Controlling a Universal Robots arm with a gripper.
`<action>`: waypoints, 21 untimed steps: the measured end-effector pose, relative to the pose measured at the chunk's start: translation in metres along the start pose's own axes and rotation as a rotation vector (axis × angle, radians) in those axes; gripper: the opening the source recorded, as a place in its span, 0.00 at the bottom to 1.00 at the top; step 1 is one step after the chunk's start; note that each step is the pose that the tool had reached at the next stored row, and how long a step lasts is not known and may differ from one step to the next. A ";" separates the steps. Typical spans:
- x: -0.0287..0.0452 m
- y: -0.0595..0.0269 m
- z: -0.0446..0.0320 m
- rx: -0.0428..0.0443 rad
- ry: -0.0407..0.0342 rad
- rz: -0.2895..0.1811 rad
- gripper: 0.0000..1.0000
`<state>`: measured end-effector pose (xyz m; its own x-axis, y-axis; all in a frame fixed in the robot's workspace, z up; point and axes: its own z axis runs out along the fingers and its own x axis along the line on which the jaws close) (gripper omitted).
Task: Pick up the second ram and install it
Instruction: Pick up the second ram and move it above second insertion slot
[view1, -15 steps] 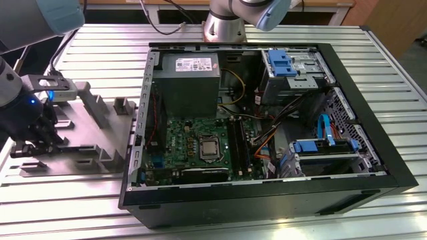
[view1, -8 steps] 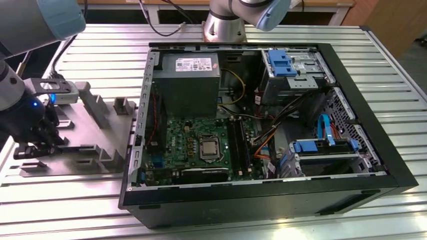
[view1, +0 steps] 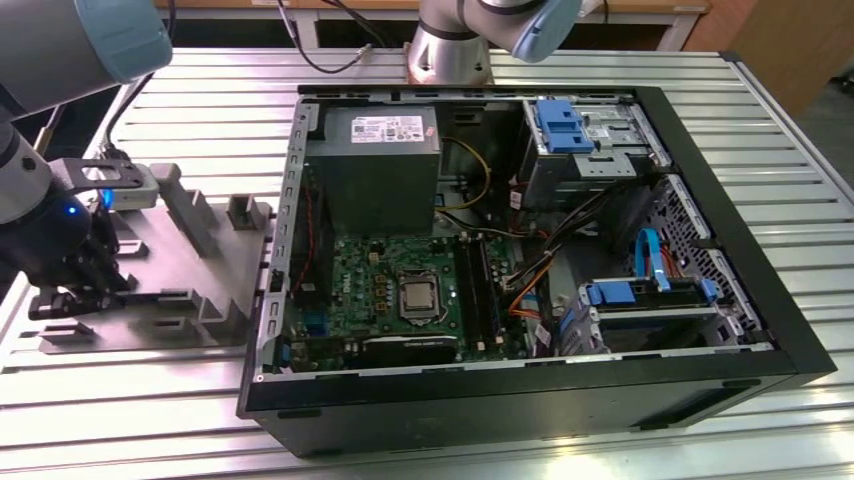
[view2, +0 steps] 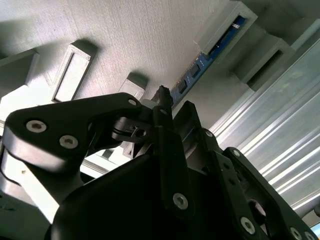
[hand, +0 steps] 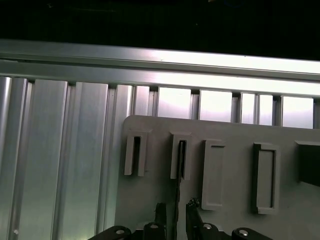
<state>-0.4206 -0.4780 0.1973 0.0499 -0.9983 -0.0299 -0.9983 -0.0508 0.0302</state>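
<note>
The grey slot holder is around the end of the ram, so I should next grab the ram by its bare part (hand: 175, 215) to install it.
The second ram (view2: 210, 55) is a thin blue-green stick standing on edge in a slot of the grey fixture plate (view1: 187, 320). In the first wrist view the ram (hand: 178, 170) is a narrow dark line running from its slot down between my fingertips. My gripper (hand: 176, 209) straddles it, open, with a small gap on each side. In the exterior view my gripper (view1: 60, 300) is low over the plate at the exterior view's left, beside the open computer case (view1: 534, 380). The motherboard (view1: 374, 285) lies inside, with long black slot rails (view1: 474, 290).
The fixture plate (hand: 150, 200) carries several other raised grey slot holders (hand: 214, 172). The slatted aluminium table (view1: 787, 180) runs under everything. In the case are a grey power supply (view1: 380, 150), blue drive brackets (view1: 561, 125), and loose cables (view1: 534, 265) near the slot rails.
</note>
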 end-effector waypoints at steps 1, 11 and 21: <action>0.0000 0.0000 0.0000 0.0000 0.0001 0.000 0.30; -0.0001 0.0000 -0.0005 0.0004 -0.0008 0.000 0.21; -0.0002 0.0000 -0.0007 0.0001 -0.0007 0.001 0.21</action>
<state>-0.4206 -0.4778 0.1979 0.0494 -0.9983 -0.0305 -0.9983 -0.0503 0.0301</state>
